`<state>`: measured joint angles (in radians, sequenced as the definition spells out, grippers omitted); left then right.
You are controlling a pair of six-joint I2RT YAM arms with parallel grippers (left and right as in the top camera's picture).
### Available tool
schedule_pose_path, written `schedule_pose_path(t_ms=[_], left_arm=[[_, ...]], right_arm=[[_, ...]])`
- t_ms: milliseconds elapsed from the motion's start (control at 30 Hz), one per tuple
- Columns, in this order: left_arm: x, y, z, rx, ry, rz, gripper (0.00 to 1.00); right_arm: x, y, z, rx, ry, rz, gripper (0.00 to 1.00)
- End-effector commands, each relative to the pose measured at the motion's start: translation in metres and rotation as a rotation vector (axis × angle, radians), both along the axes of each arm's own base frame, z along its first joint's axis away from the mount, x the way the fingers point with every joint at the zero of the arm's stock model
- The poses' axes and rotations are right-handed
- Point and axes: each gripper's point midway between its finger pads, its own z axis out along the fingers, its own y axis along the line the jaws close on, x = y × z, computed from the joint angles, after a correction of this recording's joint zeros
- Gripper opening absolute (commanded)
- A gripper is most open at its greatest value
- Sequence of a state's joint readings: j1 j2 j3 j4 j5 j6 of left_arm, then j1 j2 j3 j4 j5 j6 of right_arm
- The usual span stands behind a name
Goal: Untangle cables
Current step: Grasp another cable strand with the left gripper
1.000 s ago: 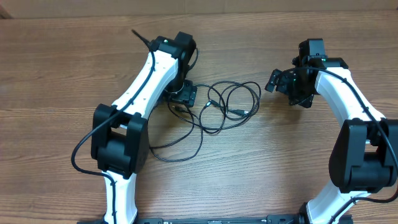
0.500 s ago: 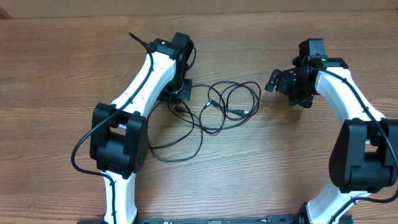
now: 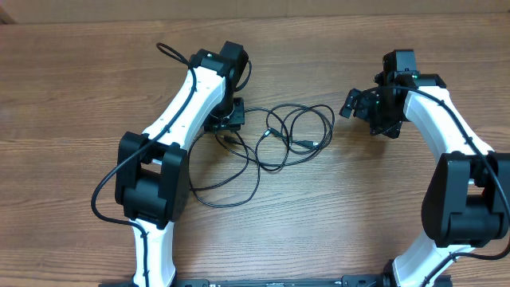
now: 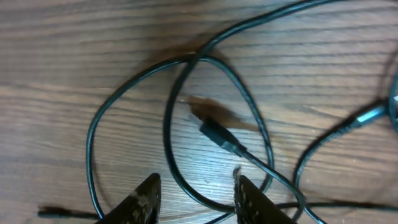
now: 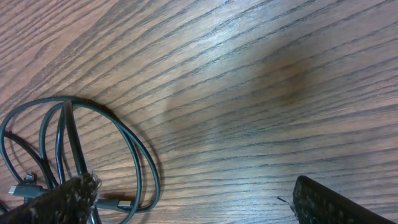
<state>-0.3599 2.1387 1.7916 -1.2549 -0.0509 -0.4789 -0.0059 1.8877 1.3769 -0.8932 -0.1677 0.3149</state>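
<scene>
The cable needs to be untangled. My left gripper will next grab the cable's loop lying over the other piece of cable [image 3: 221, 144] [image 4: 188, 187] and leave the cable's ends free.
Several thin black cables [image 3: 287, 134] lie tangled in loops on the wooden table between my two arms. My left gripper [image 3: 226, 121] hovers low over the tangle's left end. In the left wrist view its fingers [image 4: 147, 198] stand apart, and a cable loop [image 4: 186, 180] on the wood passes between them, untouched. A black plug [image 4: 217, 134] lies just ahead, and a silver-tipped plug [image 4: 368, 114] lies at the right. My right gripper [image 3: 360, 106] hangs wide open to the right of the tangle with nothing in it. Its view shows cable loops [image 5: 134, 149] and a silver plug [image 5: 119, 204] at the left.
The thick black wire [image 3: 166, 51] of the left arm loops out behind its wrist. Bare wooden table [image 3: 335, 207] surrounds the tangle. The table's back edge [image 3: 319, 16] runs along the top.
The left wrist has shifted slightly left and back, and its arm wire has bowed into a loop. The cables and the right arm have not moved.
</scene>
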Motion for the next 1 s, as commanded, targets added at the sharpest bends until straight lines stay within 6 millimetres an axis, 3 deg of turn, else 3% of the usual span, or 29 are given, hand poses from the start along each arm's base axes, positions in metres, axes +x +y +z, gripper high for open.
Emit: schedule_pose_path(t_ms=[0,200,500,733,833,867,967], left_arm=[[-0.008,0.009,-0.011,0.052,0.012,0.122,0.4],[-0.02,0.015,-0.037,0.061,0.041,0.139,0.38],[-0.012,0.012,-0.045,0.043,0.001,0.14,0.34],[-0.011,0.011,-0.045,0.04,-0.005,0.139,0.25],[-0.012,0.011,-0.045,0.042,-0.001,0.138,0.15],[-0.012,0.011,-0.045,0.042,-0.001,0.137,0.06],[-0.01,0.01,-0.045,0.04,-0.007,0.136,0.04]], right_arm=[[-0.001,-0.002,0.002,-0.009,-0.006,-0.007,1.0],[-0.001,-0.002,0.002,-0.009,-0.006,-0.007,1.0],[-0.001,-0.002,0.002,-0.009,-0.005,-0.007,1.0],[-0.001,-0.002,0.002,-0.009,-0.006,-0.007,1.0],[-0.001,-0.002,0.002,-0.009,-0.005,-0.007,1.0],[-0.001,-0.002,0.002,-0.009,-0.006,-0.007,1.0],[-0.001,-0.002,0.002,-0.009,-0.006,-0.007,1.0]])
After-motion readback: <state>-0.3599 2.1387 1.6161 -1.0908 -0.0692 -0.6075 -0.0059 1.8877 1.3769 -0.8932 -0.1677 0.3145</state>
